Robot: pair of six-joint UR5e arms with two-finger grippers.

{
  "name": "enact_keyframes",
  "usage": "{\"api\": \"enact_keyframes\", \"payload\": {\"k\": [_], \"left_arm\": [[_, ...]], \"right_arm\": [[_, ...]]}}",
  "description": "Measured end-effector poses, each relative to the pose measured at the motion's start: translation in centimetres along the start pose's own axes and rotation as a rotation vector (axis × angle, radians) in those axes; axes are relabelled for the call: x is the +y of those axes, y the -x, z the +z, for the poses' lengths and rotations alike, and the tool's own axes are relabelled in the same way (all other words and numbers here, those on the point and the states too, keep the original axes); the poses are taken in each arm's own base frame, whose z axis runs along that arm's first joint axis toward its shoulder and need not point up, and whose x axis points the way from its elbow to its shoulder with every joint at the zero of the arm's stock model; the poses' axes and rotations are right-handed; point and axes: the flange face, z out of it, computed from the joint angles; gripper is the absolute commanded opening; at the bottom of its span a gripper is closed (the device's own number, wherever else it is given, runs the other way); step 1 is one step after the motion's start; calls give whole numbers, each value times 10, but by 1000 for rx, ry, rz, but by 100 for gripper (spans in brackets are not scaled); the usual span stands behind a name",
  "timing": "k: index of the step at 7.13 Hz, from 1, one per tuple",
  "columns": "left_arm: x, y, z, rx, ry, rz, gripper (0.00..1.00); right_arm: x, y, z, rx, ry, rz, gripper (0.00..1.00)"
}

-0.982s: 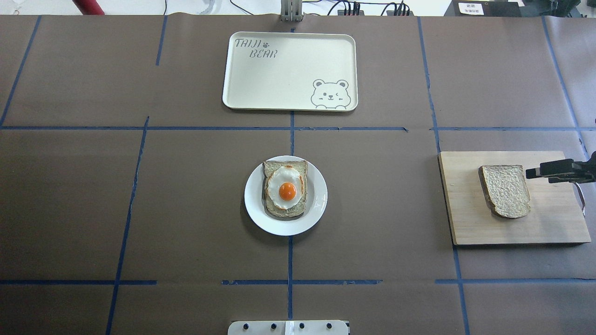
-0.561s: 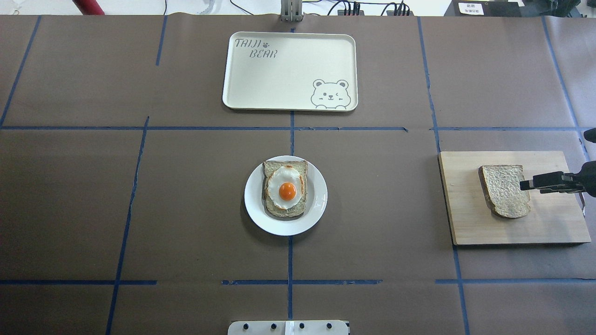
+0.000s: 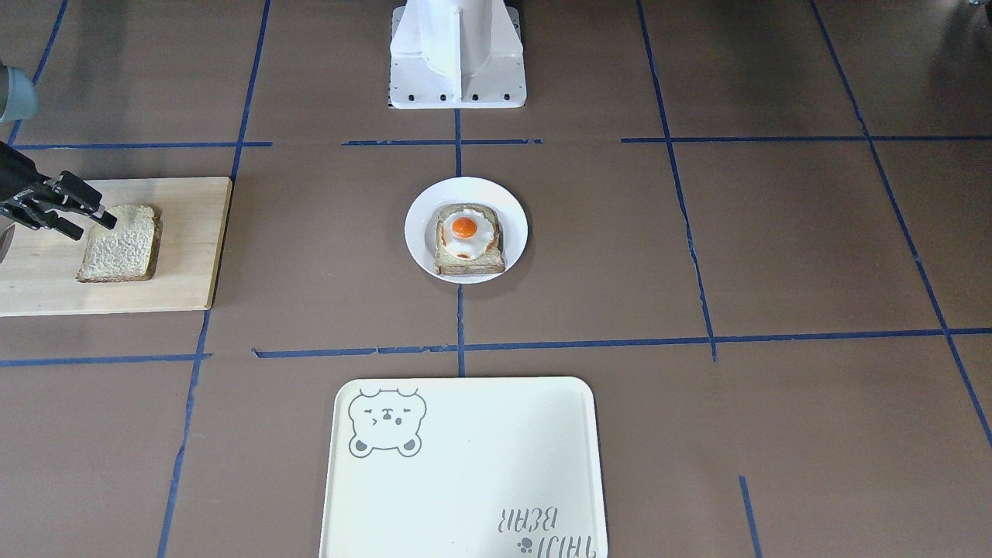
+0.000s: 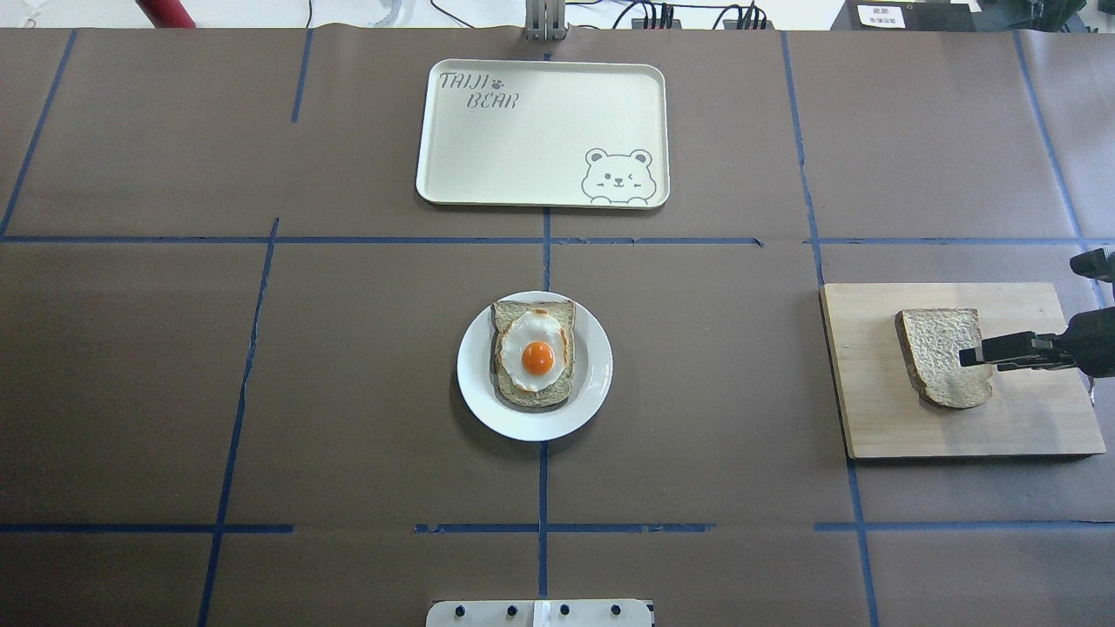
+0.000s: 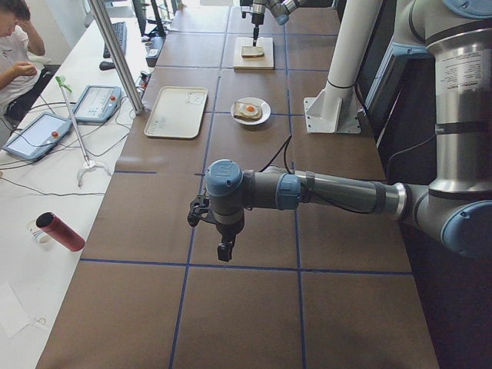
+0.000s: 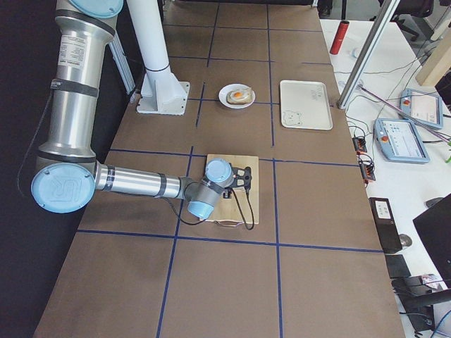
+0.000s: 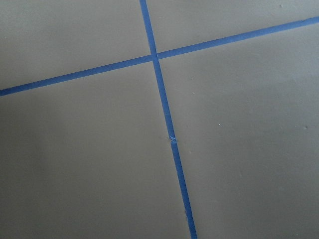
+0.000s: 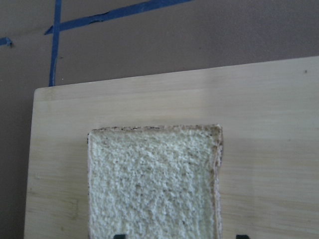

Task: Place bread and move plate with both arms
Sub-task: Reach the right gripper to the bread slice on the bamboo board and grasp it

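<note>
My right gripper picks up the bread slice by its crust edge [image 3: 152, 243] next, to top the egg toast on the plate [image 3: 470, 239].
The bread [image 4: 936, 348] lies flat on a wooden board [image 4: 871, 418] at the table's right; it also shows in the front view [image 3: 120, 246] and the right wrist view [image 8: 154, 184]. My right gripper [image 4: 965, 357] is open, low over the bread's right edge, with one fingertip [image 8: 118, 235] over the slice and the other past its edge. The white plate [image 4: 475, 392] sits at the table's middle and holds a toast slice with a fried egg [image 4: 537, 353]. My left gripper [image 5: 223, 250] shows only in the left side view, over bare table far from the plate; I cannot tell if it is open.
A cream tray with a bear drawing [image 4: 540, 131] lies beyond the plate. The white pedestal base [image 3: 457, 54] stands at the robot's side. An operator [image 5: 15, 46] sits at a side bench, where a red bottle [image 5: 60, 231] lies.
My right gripper has moved left and slightly toward the robot, from beside the bread to over its right edge. The bread and plate have not moved.
</note>
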Motion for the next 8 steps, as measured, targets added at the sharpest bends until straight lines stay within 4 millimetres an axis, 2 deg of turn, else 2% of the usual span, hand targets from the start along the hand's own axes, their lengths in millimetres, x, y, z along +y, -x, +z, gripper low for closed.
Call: {"api": "enact_keyframes", "payload": {"k": [4, 5, 6, 8], "left_arm": [[0, 1, 1, 0, 2, -2, 100], [0, 1, 2, 1, 4, -2, 100], [0, 2, 3, 1, 6, -3, 100], [1, 3, 5, 1, 10, -6, 100]], "right_arm": [[2, 2, 5, 3, 7, -2, 62], [3, 3, 6, 2, 9, -4, 44], [3, 3, 7, 2, 11, -6, 19], [7, 5, 10, 0, 23, -17, 0]]}}
